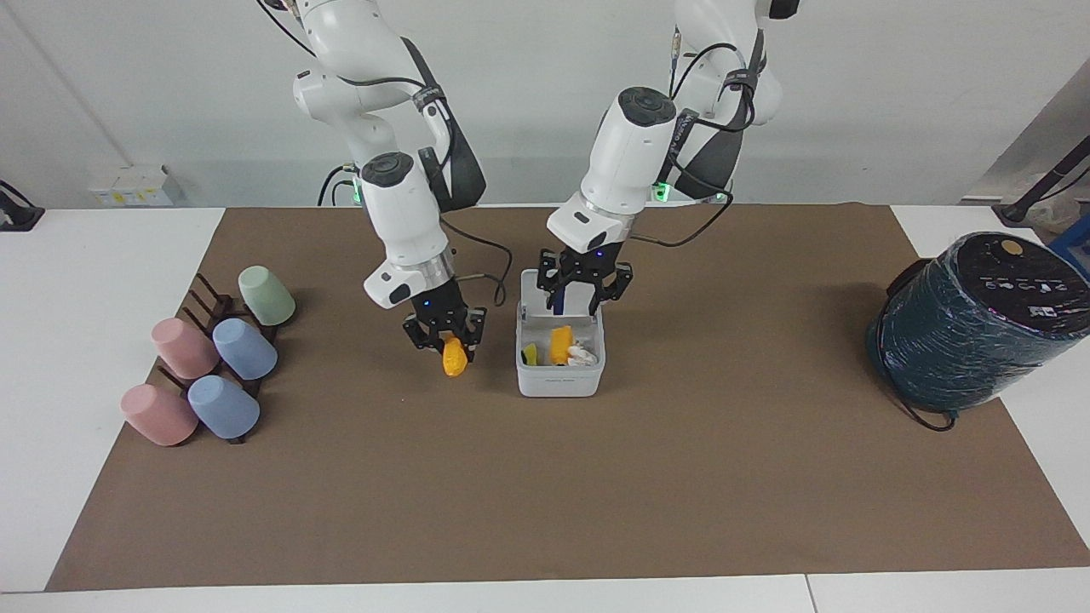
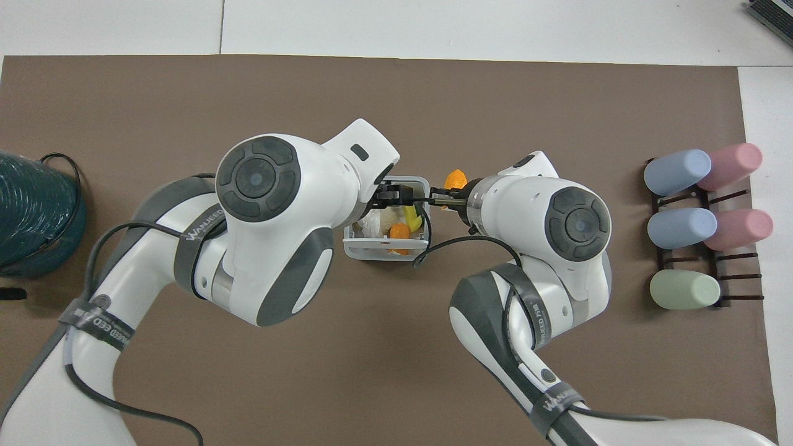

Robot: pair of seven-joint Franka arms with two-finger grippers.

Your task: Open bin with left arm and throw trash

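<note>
The orange piece hangs outside the white bin's rim and would miss if released now, so my right gripper should keep holding it and move about 6 cm across, over the bin, before letting go.
The white bin point(image 1: 559, 381) stands mid-table with its lid point(image 1: 535, 285) open and upright; it also shows in the overhead view point(image 2: 384, 253). Inside lie an orange piece point(image 1: 559, 343) point(image 2: 399, 231), a yellow piece point(image 1: 530, 353) point(image 2: 411, 217) and crumpled white paper point(image 1: 584, 354). My left gripper point(image 1: 584, 294) hangs open and empty just above the bin. My right gripper point(image 1: 447, 343) is shut on the other orange piece point(image 1: 454, 361) point(image 2: 456, 179), held above the mat beside the bin, toward the right arm's end.
Several pastel cups point(image 1: 245, 347) lie on a dark rack point(image 1: 213, 306) at the right arm's end of the table. A big dark teal wrapped cylinder point(image 1: 979, 323) stands at the left arm's end, with a black cable by it.
</note>
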